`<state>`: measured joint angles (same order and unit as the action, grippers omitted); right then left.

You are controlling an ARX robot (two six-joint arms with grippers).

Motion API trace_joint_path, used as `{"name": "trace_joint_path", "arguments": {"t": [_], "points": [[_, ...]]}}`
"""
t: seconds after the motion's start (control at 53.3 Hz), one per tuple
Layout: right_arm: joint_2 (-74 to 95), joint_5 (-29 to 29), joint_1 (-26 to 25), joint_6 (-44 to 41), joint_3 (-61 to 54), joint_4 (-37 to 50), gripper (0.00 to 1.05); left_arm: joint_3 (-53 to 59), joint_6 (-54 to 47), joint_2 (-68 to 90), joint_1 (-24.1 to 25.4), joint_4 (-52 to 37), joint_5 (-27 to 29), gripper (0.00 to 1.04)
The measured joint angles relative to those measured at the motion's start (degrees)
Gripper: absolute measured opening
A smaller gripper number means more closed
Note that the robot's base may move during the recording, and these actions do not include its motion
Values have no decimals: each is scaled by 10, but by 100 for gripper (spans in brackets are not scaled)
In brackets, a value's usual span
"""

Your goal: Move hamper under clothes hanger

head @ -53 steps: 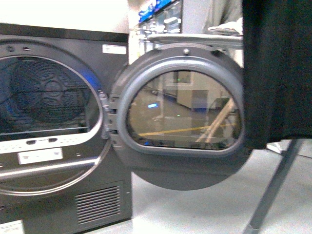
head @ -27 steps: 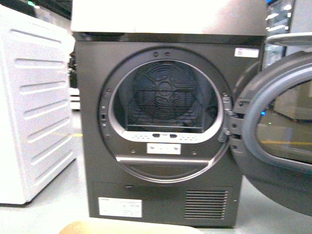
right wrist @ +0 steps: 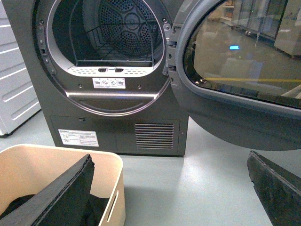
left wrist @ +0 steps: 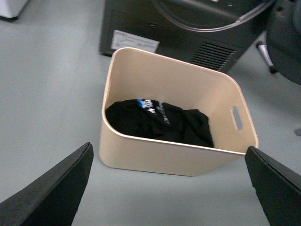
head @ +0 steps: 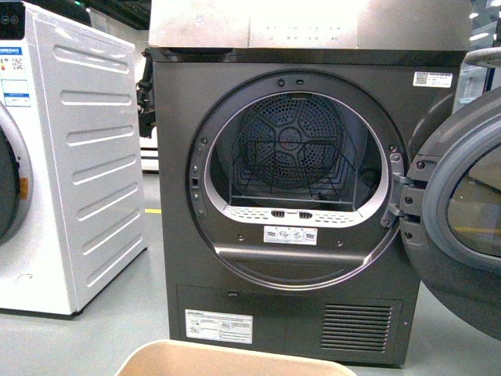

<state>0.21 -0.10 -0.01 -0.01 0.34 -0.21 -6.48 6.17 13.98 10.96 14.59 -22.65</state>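
Observation:
My left gripper needs to bring the hamper under the clothes hanger, so next it should grab the beige hamper (left wrist: 174, 157) by its short side's rim (left wrist: 106, 94).
The beige hamper (left wrist: 178, 146) stands on the grey floor in front of the dryer, with black clothes (left wrist: 160, 120) inside. Its rim shows at the bottom of the front view (head: 235, 356) and its corner in the right wrist view (right wrist: 110, 174). My left gripper (left wrist: 171, 188) is open, above and just short of the hamper's near wall, touching nothing. My right gripper (right wrist: 171, 188) is open over bare floor beside the hamper, one finger (right wrist: 61, 195) above its rim. The clothes hanger is out of view.
The grey dryer (head: 297, 180) stands straight ahead, its round door (head: 462, 211) swung open to the right, also seen in the right wrist view (right wrist: 240, 66). A white machine (head: 70, 157) stands to the left. Grey floor (right wrist: 188, 188) lies between hamper and open door.
The front view has swung left: the dark garment and slanted rack leg at right are gone, the dryer drum is centred, the white machine and the hamper rim have come into view.

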Motion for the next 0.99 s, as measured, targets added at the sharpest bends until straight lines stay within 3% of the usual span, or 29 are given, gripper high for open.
{"name": "trace_joint_path", "arguments": {"t": [0.038, 0.094, 0.169, 0.263, 0.394, 0.581, 0.994], "points": [[0, 0, 0, 0, 0, 0, 97, -4, -1, 7, 6, 0, 47, 98], [5, -7, -3, 11, 2, -8, 97, -18, -12, 49, 52, -33, 62, 98], [94, -81, -49, 78, 37, -24, 97, -56, -23, 138, 92, -111, 85, 98], [291, -107, -101, 110, 92, 103, 97, -124, -38, 284, 69, -235, 122, 98], [549, -111, -80, 94, 181, 218, 97, -228, -59, 504, 25, -344, 143, 98], [834, -90, -27, 24, 311, 197, 97, -366, -116, 779, -17, -358, 135, 98], [1124, -38, 28, 15, 521, 131, 97, -520, -151, 1066, -81, -361, 179, 98]]}}
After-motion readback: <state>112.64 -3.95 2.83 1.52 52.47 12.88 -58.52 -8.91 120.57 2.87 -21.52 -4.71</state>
